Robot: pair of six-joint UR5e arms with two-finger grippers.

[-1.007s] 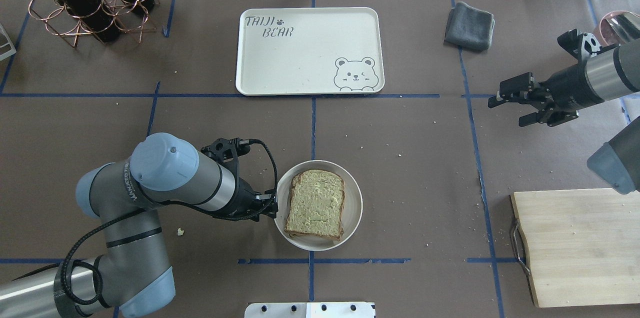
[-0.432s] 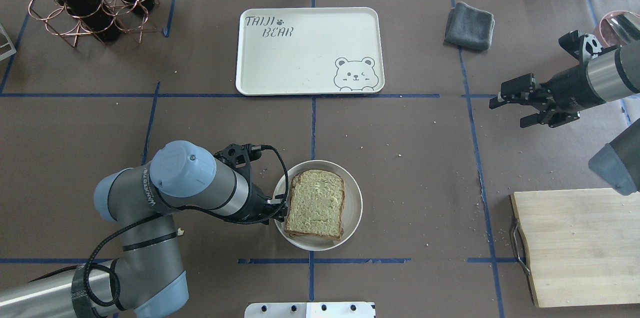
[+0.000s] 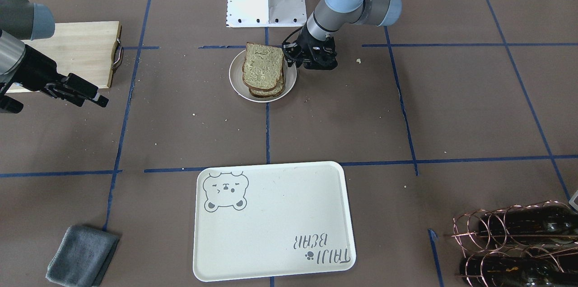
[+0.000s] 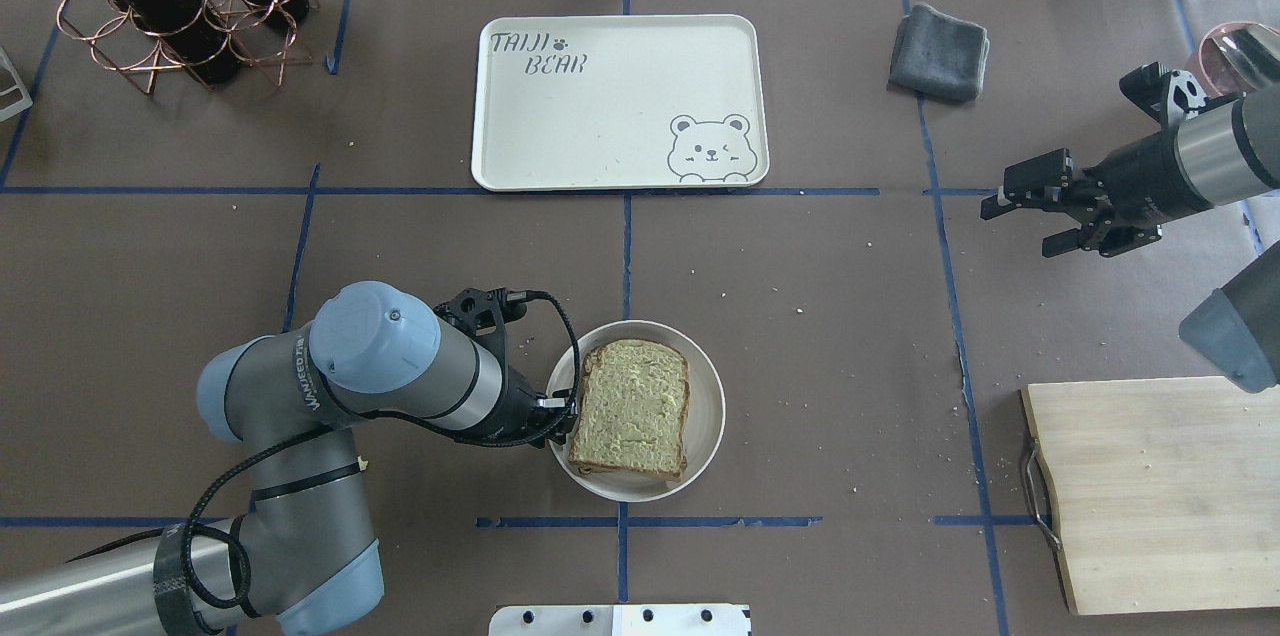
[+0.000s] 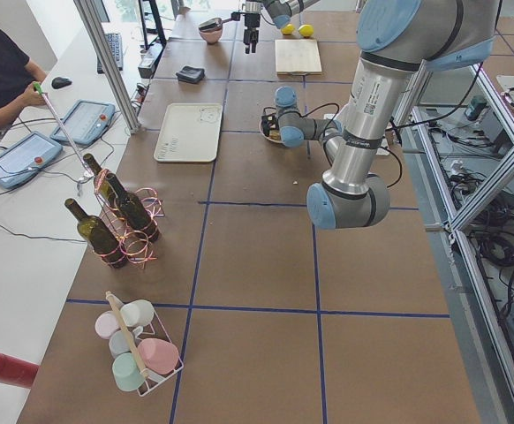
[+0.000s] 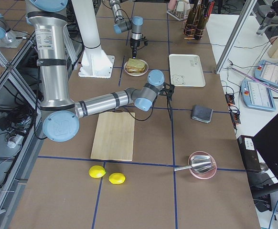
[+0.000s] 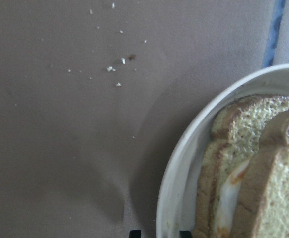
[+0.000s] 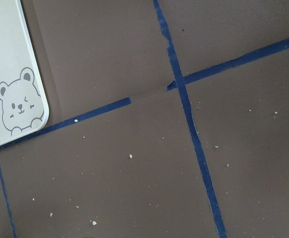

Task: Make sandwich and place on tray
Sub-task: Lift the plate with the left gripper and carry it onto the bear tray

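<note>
My left gripper grabs the plate by its thin raised rim (image 3: 295, 67) next, since the round plate spreads far wider than the open fingers.
The sandwich (image 4: 632, 406), two tan bread slices stacked, lies on a small round white plate (image 4: 705, 416) at the near centre of the table. The left wrist view shows white egg (image 7: 229, 198) between the slices. My left gripper (image 4: 560, 416) is low at the plate's left rim. Its two fingertips (image 7: 134, 232) stand on either side of the rim (image 7: 177, 183), with a gap still showing, and it is closing. The cream bear tray (image 4: 600, 116) lies empty at the far centre. My right gripper (image 4: 1015, 226) hovers open and empty at the right.
A wooden cutting board (image 4: 1160, 491) lies at the near right. A folded grey cloth (image 4: 938, 51) lies right of the tray. A copper rack with wine bottles (image 4: 170, 6) stands far left. A pink bowl (image 4: 1235, 51) is at the far right edge. Crumbs dot the table.
My left arm has moved right, bringing its gripper from just short of the plate to the plate's left rim. My right gripper has drawn back slightly to the right.
</note>
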